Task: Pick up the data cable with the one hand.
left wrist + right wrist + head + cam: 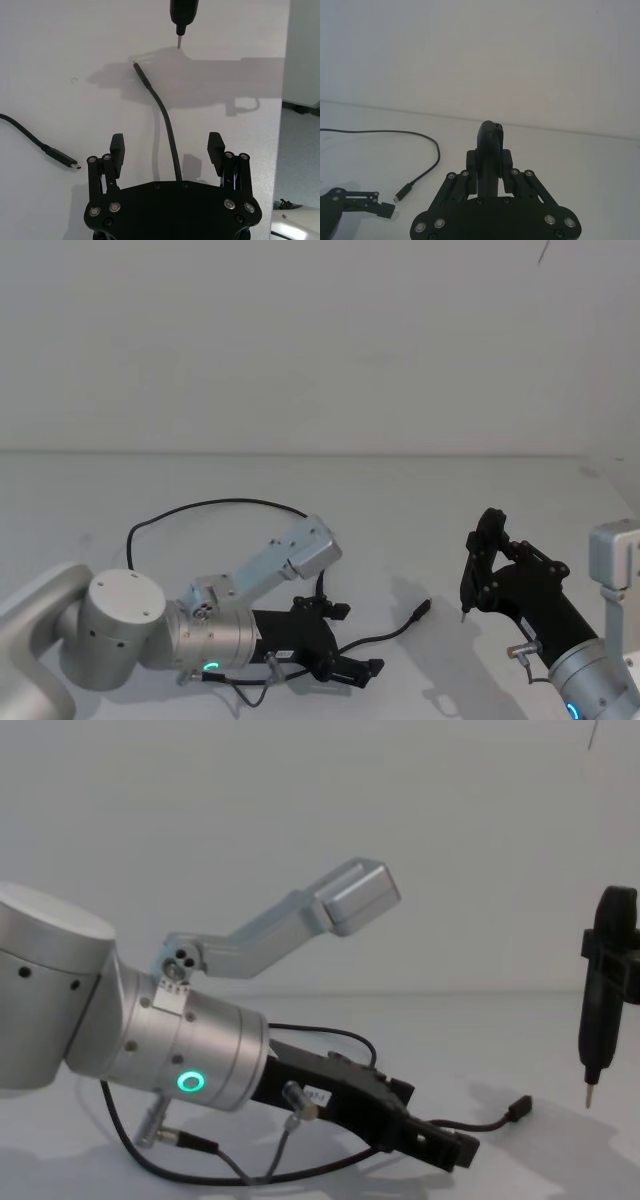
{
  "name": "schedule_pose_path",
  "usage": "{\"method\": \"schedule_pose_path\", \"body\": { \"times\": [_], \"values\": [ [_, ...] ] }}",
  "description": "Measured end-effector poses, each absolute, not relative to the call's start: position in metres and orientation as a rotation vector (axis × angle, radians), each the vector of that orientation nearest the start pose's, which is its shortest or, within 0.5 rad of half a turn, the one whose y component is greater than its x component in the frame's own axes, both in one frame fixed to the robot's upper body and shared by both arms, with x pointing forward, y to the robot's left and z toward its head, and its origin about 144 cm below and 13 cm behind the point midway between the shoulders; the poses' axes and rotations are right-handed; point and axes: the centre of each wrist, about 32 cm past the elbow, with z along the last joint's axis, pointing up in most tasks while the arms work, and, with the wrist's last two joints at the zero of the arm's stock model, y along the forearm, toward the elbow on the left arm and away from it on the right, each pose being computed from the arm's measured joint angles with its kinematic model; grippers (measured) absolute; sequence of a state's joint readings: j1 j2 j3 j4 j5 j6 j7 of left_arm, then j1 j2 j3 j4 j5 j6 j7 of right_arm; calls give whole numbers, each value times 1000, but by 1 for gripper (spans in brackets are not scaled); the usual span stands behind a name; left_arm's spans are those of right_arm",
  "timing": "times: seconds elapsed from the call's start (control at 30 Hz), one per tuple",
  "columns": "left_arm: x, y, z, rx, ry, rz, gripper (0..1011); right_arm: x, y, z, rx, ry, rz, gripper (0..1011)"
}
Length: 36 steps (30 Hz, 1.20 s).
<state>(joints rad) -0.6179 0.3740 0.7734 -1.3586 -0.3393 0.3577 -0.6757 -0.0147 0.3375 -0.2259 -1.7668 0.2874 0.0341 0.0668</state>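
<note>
The data cable needs to be picked up next, so my left gripper should grab it by its black cord [442, 1124] behind the plug [519, 1108].
The data cable [228, 502] lies in a loop on the white table. One plug [424, 608] points right and the other plug [66, 160] rests beside my left gripper. My left gripper [166, 145], the one hand, is low over the table and open, and the cable [170, 140] runs between its fingers [117, 147] without being clamped. In the chest view the left gripper [435, 1125] sits just left of the plug [518, 1108]. My right gripper [492, 565] hovers at the right, shut on a slim black pen-shaped tool [475, 560].
The tool's metal tip [179, 42] hangs just beyond the cable's far plug [137, 67]. The left arm's silver wrist with the green ring [190, 1081] fills the lower left. The table stretches well to the right of the tool.
</note>
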Motion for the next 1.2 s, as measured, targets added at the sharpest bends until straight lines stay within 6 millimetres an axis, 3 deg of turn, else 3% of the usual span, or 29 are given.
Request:
{"method": "schedule_pose_path", "body": {
  "times": [0.13,0.37,0.8,0.83,1.2],
  "values": [
    [562,150,1222,457,26,369,988,443,-237,1189,26,-75,-1229,279],
    [562,146,1219,463,40,376,852,443,-237,1189,26,-75,-1229,279],
    [562,142,1215,467,51,381,451,443,-237,1189,26,-75,-1229,279],
    [562,142,1215,468,52,382,383,443,-237,1189,26,-75,-1229,279],
    [562,141,1214,470,55,383,69,443,-237,1189,26,-75,-1229,279]
  ]
}}
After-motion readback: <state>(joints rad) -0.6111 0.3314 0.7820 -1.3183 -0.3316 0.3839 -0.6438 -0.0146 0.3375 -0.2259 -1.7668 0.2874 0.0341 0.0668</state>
